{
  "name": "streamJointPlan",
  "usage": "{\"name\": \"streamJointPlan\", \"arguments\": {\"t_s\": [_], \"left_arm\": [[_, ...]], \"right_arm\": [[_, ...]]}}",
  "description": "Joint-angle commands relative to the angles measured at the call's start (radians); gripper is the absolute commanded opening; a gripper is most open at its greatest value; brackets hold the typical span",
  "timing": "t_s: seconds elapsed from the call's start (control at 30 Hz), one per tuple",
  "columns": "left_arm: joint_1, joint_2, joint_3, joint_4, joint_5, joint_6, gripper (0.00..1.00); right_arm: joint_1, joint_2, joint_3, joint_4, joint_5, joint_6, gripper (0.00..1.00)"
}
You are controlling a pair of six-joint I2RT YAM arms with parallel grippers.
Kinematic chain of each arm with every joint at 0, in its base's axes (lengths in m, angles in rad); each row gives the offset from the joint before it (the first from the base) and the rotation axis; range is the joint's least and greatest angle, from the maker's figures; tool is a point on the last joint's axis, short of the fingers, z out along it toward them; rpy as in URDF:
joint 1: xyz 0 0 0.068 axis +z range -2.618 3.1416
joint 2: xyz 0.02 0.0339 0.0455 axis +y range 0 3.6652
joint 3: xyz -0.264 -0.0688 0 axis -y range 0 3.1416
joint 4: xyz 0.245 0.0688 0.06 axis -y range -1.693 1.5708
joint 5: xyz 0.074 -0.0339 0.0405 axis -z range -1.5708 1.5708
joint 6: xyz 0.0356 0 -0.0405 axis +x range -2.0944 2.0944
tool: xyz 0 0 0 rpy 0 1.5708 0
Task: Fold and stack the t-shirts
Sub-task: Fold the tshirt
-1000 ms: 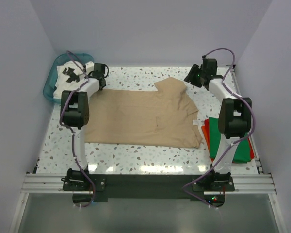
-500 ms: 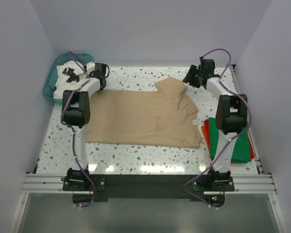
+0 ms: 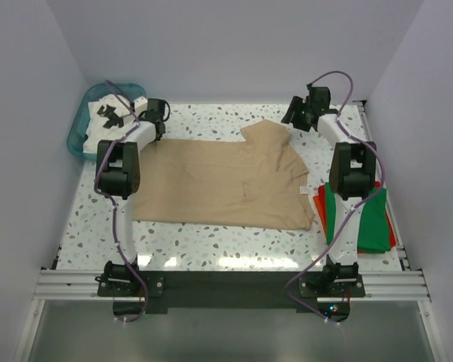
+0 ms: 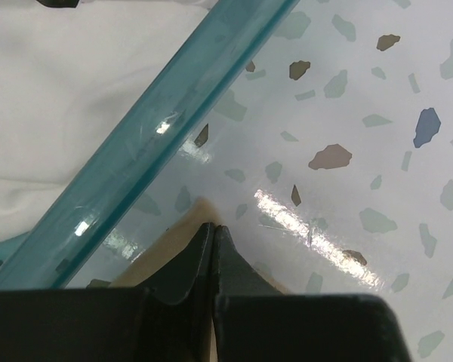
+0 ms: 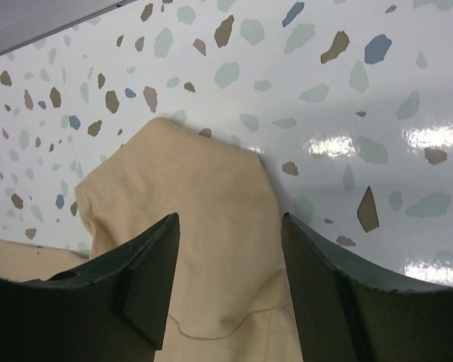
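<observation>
The robot's right gripper isn't ready to close on the sleeve's far corner yet and needs to come down to it first, as the fingers are above and short of that corner in the right wrist view.
A tan t-shirt (image 3: 219, 181) lies spread flat across the middle of the table. My left gripper (image 3: 160, 121) is at its far left corner, next to the teal basket. In the left wrist view this gripper (image 4: 213, 226) is shut, with the tan cloth (image 4: 198, 207) pinched at its tips. My right gripper (image 3: 294, 113) hovers open over the shirt's far right sleeve (image 5: 189, 181), its left finger over the cloth and its right one at the cloth's right edge in the right wrist view (image 5: 228, 219). A green t-shirt (image 3: 370, 222) lies folded on a red-orange one (image 3: 319, 207) at the right. A white t-shirt with black print (image 3: 109, 111) lies in the basket.
The teal plastic basket (image 3: 77, 136) stands in the far left corner; its rim (image 4: 174, 113) runs close beside my left fingers. White walls close the table in on three sides. The folded stack lies near the right arm's base and the table's right edge.
My left gripper has shut on the shirt's far left corner. My right gripper has moved slightly farther back over the sleeve and its fingers have spread wider.
</observation>
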Motion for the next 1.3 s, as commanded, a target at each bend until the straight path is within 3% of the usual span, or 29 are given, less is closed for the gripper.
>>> {"name": "streamJointPlan", "arguments": {"t_s": [0.0, 0.53, 0.83, 0.93, 0.97, 1.07, 1.17, 1.27], "left_arm": [[0.002, -0.059, -0.04, 0.022, 0.015, 0.002, 0.0], [0.002, -0.113, -0.108, 0.079, 0.04, 0.016, 0.0], [0.002, -0.124, -0.118, 0.094, 0.049, 0.024, 0.0], [0.003, -0.127, -0.12, 0.099, 0.055, 0.028, 0.0], [0.005, -0.128, -0.12, 0.1, 0.055, 0.028, 0.0], [0.005, -0.133, -0.125, 0.108, 0.055, 0.031, 0.0], [0.009, -0.14, -0.137, 0.114, 0.057, 0.033, 0.0], [0.011, -0.15, -0.141, 0.12, 0.057, 0.031, 0.0]], "right_arm": [[-0.005, 0.058, 0.107, -0.055, -0.014, -0.036, 0.6], [0.033, 0.216, 0.276, -0.106, 0.052, -0.037, 0.55], [0.069, 0.249, 0.318, -0.152, 0.099, -0.042, 0.46], [0.07, 0.243, 0.314, -0.158, 0.118, -0.039, 0.36], [0.07, 0.24, 0.313, -0.158, 0.122, -0.042, 0.25], [0.07, 0.223, 0.308, -0.162, 0.139, -0.042, 0.1], [0.07, 0.194, 0.301, -0.147, 0.147, -0.044, 0.01], [0.07, 0.145, 0.269, -0.121, 0.15, -0.044, 0.0]]}}
